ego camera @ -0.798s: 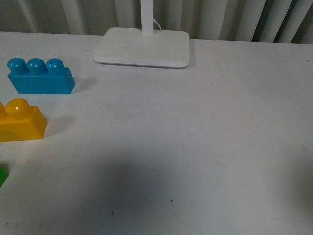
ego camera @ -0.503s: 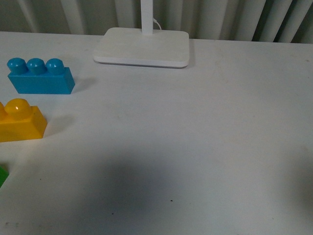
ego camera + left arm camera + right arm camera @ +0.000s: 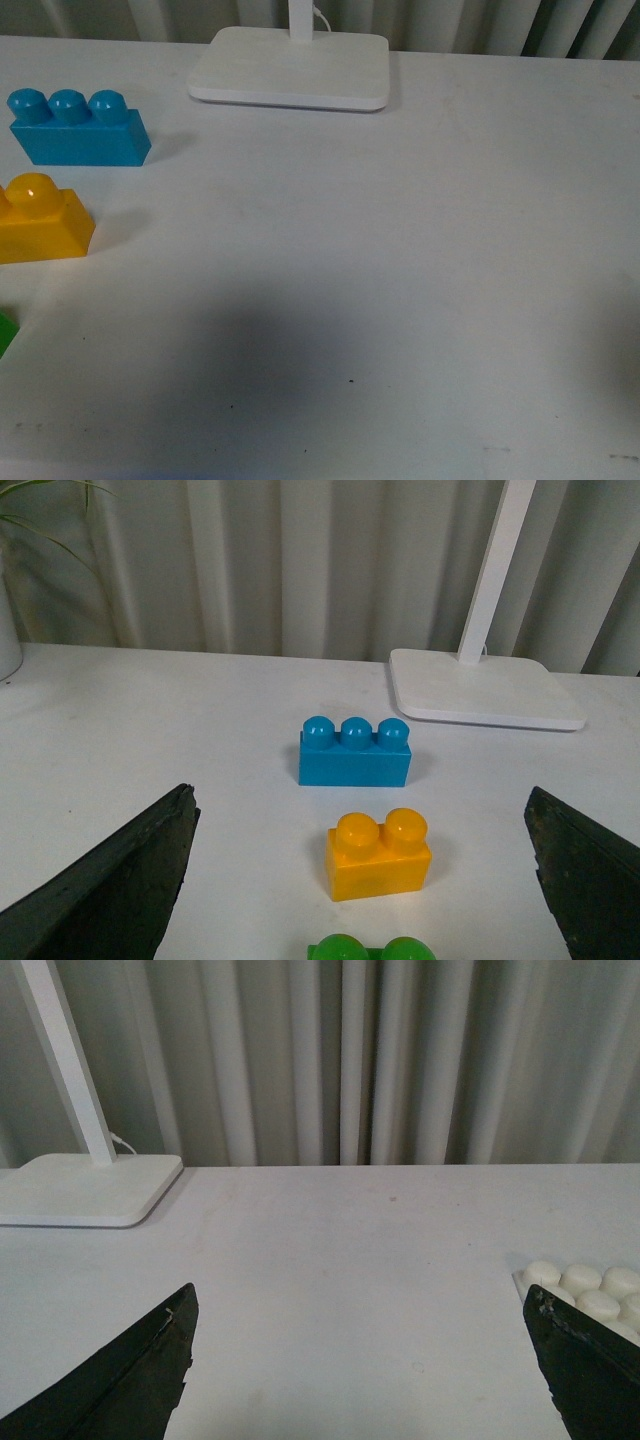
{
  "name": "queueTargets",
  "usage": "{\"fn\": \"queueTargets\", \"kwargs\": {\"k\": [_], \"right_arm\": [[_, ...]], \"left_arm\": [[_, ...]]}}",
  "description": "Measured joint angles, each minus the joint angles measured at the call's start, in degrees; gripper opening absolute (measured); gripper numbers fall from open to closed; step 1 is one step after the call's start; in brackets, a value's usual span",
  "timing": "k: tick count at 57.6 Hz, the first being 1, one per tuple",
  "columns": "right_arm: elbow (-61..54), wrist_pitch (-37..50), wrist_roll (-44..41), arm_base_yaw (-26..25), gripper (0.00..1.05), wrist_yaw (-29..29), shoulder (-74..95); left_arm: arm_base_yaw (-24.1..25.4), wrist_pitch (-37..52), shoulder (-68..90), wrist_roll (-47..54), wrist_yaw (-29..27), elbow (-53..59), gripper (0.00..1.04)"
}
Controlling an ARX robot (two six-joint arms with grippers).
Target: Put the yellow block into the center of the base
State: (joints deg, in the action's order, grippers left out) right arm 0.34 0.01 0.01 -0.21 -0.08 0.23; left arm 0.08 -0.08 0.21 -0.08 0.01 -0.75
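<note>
The yellow block's insertion needs the white base to be steady. My right gripper should grab the base by its knobs next.
The yellow block lies at the picture's left edge in the front view, partly cut off. In the left wrist view it stands upright with two studs, between my left gripper's wide-open fingers, a little ahead of them. The base shows only in the right wrist view as several white studs beside the gripper's finger. My right gripper is open and empty over bare table. Neither gripper shows in the front view.
A blue three-stud brick lies behind the yellow block, also in the left wrist view. A green brick lies nearest the left wrist camera. A white lamp foot with a post stands at the back. Curtains hang behind the table.
The front view has shifted slightly, so all objects sit a little higher in the picture. Nothing on the table has moved.
</note>
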Motion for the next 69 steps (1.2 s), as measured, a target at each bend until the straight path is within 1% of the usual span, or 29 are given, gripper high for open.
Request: {"fn": "queueTargets", "kwargs": {"k": [49, 54, 57, 63, 65, 66, 67, 69], "right_arm": [[0.0, 0.0, 0.0, 0.0, 0.96, 0.0, 0.0], [1.31, -3.26, -0.59, -0.24, 0.96, 0.28, 2.64], [2.58, -2.86, -0.83, -2.32, 0.96, -1.97, 7.26], [7.19, -1.68, -2.14, -10.64, 0.96, -8.68, 19.61], [9.46, -0.28, -3.52, -14.62, 0.96, -11.21, 25.83], [9.7, -0.11, -3.89, -15.06, 0.96, -11.74, 26.49], [11.06, 0.72, -4.7, -17.07, 0.96, -12.59, 30.01], [12.52, 1.29, -5.86, -18.91, 0.96, -13.2, 33.57]], "left_arm": [[0.0, 0.0, 0.0, 0.02, 0.0, 0.0, 0.98], [0.0, 0.0, 0.0, 0.0, 0.0, 0.0, 0.98], [0.0, 0.0, -0.02, 0.02, 0.0, 0.0, 0.98], [0.0, 0.0, -0.02, 0.02, 0.0, 0.0, 0.98], [0.0, 0.0, -0.02, 0.02, 0.0, 0.0, 0.98], [0.0, 0.0, -0.02, 0.02, 0.0, 0.0, 0.98], [0.0, 0.0, -0.02, 0.0, 0.0, 0.0, 0.98], [0.0, 0.0, -0.02, 0.02, 0.0, 0.0, 0.98]]}}
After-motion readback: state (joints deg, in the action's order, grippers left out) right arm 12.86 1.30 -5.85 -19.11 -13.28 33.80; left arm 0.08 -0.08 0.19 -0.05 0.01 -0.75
